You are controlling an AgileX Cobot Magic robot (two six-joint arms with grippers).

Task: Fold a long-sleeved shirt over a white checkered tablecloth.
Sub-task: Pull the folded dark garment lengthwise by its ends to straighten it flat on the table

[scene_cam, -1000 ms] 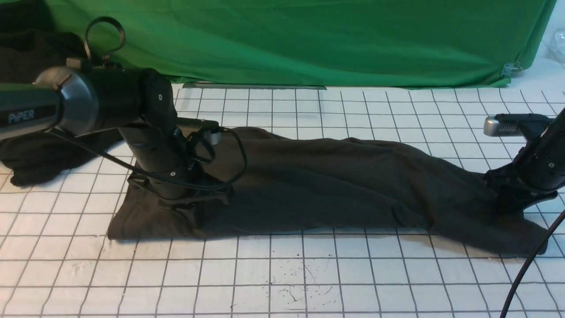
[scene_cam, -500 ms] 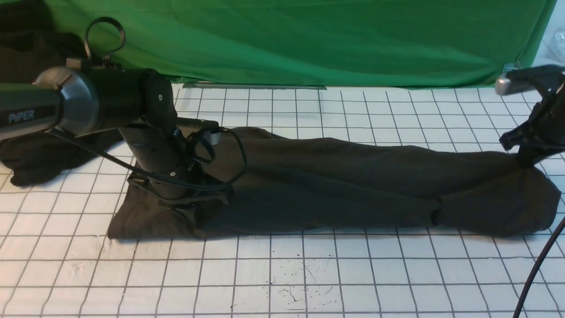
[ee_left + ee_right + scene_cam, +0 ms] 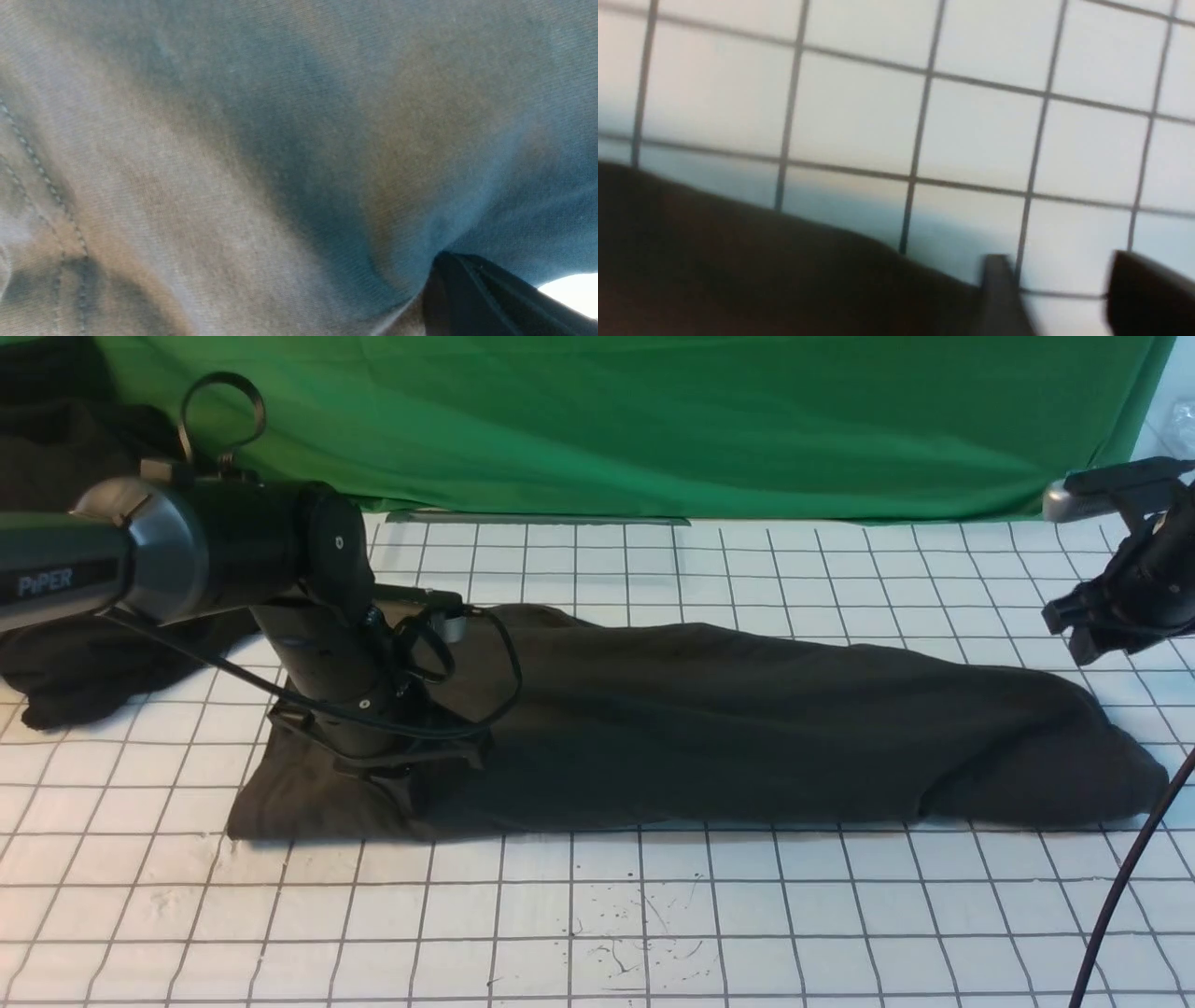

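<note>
My right gripper is to pinch the shirt by its loose folded end [image 3: 1109, 767] next, to fold the long band [image 3: 728, 728] into a shorter bundle.
The long-sleeved shirt [image 3: 747, 728] lies as a long dark band across the white checkered tablecloth [image 3: 597, 915]. My left gripper [image 3: 401, 784] is pressed down into the shirt's left end and is shut, with the fabric bunched at its tip. In the left wrist view the shirt's cloth [image 3: 233, 140] fills the picture around one dark finger [image 3: 476, 298]. My right gripper [image 3: 1083, 630] hangs above and just behind the shirt's right end, open and holding nothing. In the right wrist view its jaws [image 3: 1059, 284] stand apart over bare tablecloth [image 3: 971, 130], beside the shirt's edge [image 3: 738, 270].
A blacker garment heap [image 3: 65, 653] lies at the back left behind my left arm. The green fabric backdrop [image 3: 653, 420] closes off the far side. A black cable [image 3: 1120, 887] hangs at the lower right. Scuff marks [image 3: 625, 952] dot the cloth near the front.
My right gripper pulled the shirt's right end up and outward, then opened and let go. That end now lies flat and smoother. The left arm has not moved.
</note>
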